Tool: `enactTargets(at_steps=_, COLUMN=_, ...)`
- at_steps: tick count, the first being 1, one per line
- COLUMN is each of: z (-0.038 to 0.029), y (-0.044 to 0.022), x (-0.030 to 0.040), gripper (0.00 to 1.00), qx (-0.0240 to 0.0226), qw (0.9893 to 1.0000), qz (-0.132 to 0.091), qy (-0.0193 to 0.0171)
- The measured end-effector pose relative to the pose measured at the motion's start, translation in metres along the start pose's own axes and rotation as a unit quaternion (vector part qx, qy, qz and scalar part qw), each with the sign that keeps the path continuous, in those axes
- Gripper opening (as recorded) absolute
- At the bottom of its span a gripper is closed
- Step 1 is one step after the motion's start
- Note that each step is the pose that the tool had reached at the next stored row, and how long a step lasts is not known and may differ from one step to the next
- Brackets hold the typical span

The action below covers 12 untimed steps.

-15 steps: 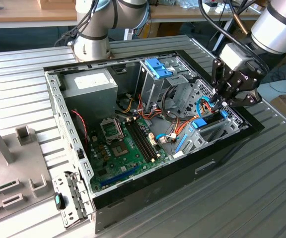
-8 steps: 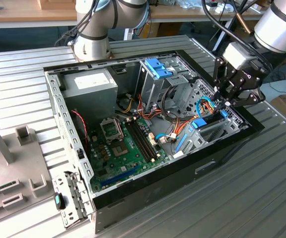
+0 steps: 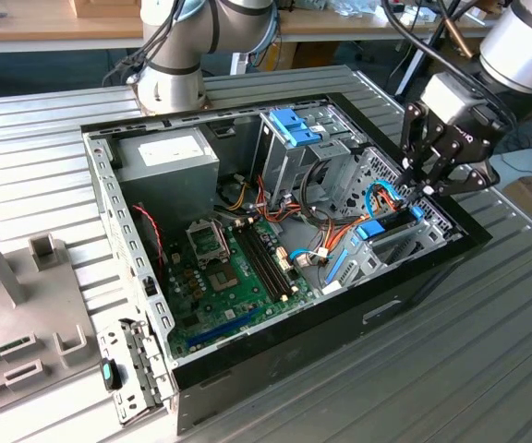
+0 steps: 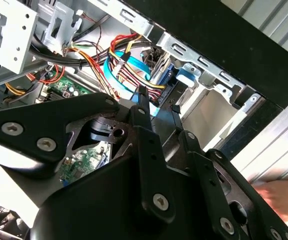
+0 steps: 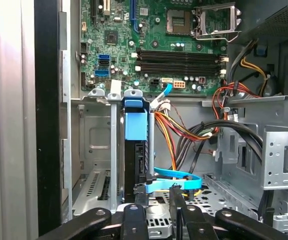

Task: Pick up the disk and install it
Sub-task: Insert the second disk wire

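I need to close my gripper next and bring it to the disk's cable end, beside the light blue cable point(image 3: 369, 197). The disk is already in its bay, and the second disk wire still has to be pushed in.
The disk point(image 5: 135, 125) stands on edge in a slot of the drive cage, inside the open computer case point(image 3: 247, 351). Its bright blue carrier rail caps a dark body. In the exterior view the disk point(image 3: 375, 229) sits at the case's right end. My gripper point(image 3: 423, 189) hovers just above that cage. In the first wrist view my gripper point(image 5: 155, 195) is open; one finger is in line with the disk's near end and the other is beside a light blue flat cable point(image 5: 176, 176). In the second wrist view my gripper point(image 4: 159, 106) shows a gap between its black fingers.
The green motherboard point(image 3: 229, 268) covers part of the case floor, and a grey power supply point(image 3: 169, 157) sits at the back. A second cage with blue rails point(image 3: 296, 127) stands nearby. Red, orange and black cables point(image 5: 184, 132) run beside the disk's slot. Grey fixtures point(image 3: 7, 268) lie at the exterior view's left.
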State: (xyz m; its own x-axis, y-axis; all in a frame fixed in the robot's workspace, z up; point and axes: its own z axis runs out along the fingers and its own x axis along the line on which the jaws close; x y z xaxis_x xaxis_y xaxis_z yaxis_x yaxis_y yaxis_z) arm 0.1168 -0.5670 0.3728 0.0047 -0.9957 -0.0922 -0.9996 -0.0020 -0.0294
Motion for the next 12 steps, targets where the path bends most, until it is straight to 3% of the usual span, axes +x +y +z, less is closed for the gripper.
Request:
enactTargets(at_steps=3, z=0.0009, y=0.0002, x=0.0046, gripper=0.33, qx=0.0, qw=1.0, qz=0.0, qy=0.001)
enactTargets(at_steps=5, z=0.0027, y=0.0044, x=0.005, gripper=0.33, qx=0.0, qw=1.0, qz=0.0, qy=0.0011)
enactTargets(at_steps=12, z=0.0159, y=0.0055, x=0.0065, gripper=0.33, qx=-0.0002, qw=1.0, qz=-0.002, qy=0.0011)
